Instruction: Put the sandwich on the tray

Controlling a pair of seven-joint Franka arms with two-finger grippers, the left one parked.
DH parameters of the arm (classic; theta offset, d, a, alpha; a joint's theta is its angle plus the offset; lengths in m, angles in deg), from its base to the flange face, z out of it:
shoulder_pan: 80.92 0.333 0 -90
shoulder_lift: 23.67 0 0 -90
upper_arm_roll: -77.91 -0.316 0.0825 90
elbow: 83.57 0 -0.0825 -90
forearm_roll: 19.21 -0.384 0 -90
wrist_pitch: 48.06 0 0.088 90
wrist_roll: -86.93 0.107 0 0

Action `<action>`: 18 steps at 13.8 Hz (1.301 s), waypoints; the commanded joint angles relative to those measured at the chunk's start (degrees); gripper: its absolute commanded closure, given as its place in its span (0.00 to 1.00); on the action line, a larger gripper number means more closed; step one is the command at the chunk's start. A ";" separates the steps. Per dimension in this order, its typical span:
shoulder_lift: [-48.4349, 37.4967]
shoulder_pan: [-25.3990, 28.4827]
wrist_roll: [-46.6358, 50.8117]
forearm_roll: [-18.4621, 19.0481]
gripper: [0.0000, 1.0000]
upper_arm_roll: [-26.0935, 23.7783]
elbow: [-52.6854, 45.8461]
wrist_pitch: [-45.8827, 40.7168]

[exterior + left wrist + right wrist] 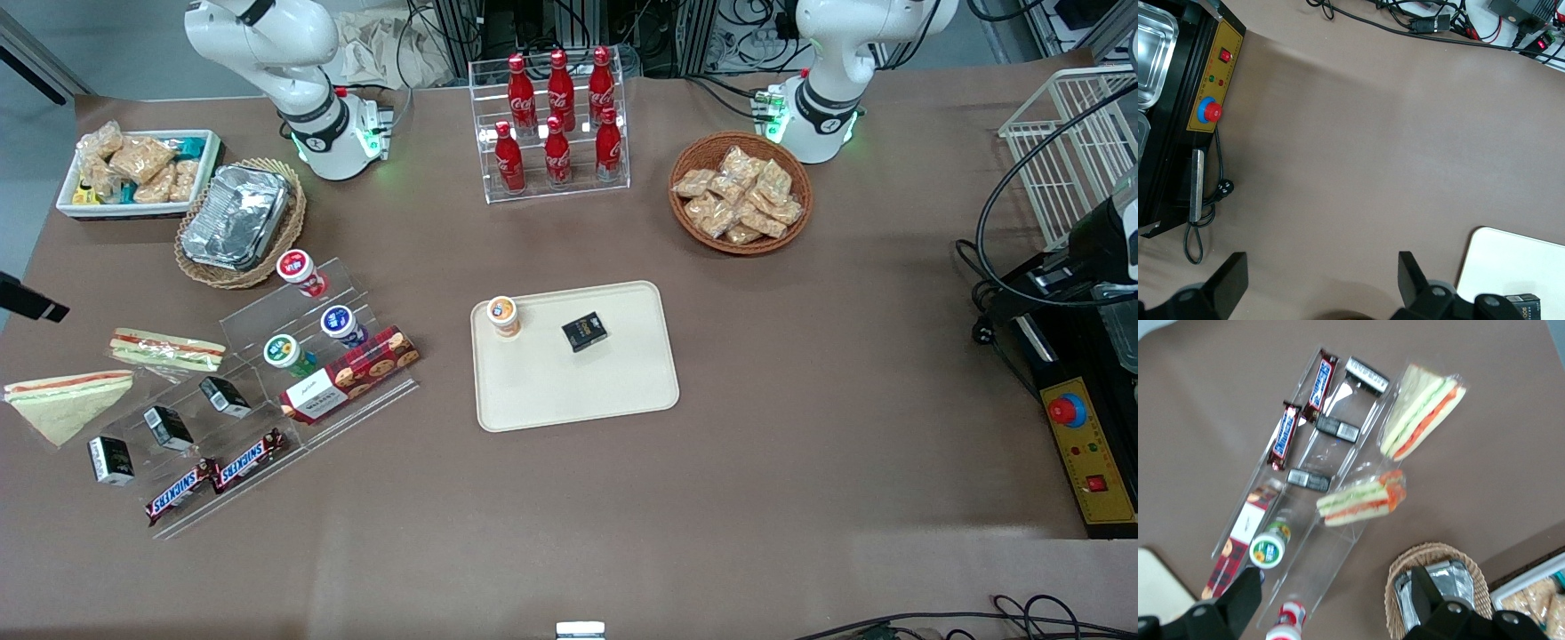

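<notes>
The right gripper picks up the clear-wrapped sandwich by its bread end (23, 395) next, to place it on the cream tray (576, 373).
Two clear-wrapped wedge sandwiches lie toward the working arm's end of the table. One sandwich (167, 348) (1361, 497) rests against the clear acrylic stand (293, 373). The other sandwich (67, 400) (1421, 410) rests at the stand's edge beside it, nearer the front camera. The cream-beige tray (578, 391) (1511, 267) sits mid-table with an orange-lidded cup (503, 316) and a small black box (584, 331) on it. My right gripper (1335, 600) is open and empty, high above the stand and the foil basket. One of its fingers shows in the front view.
The stand holds Snickers bars (213, 476), black boxes, a biscuit box (351, 384) and lidded cups. A wicker basket with a foil tray (238, 218) (1438, 587), a white snack bin (138, 173), a cola rack (556, 124) and a snack basket (741, 191) stand farther back.
</notes>
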 commanded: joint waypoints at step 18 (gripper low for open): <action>18.30 -9.66 1.16 -5.66 0.01 1.65 0.01 25.71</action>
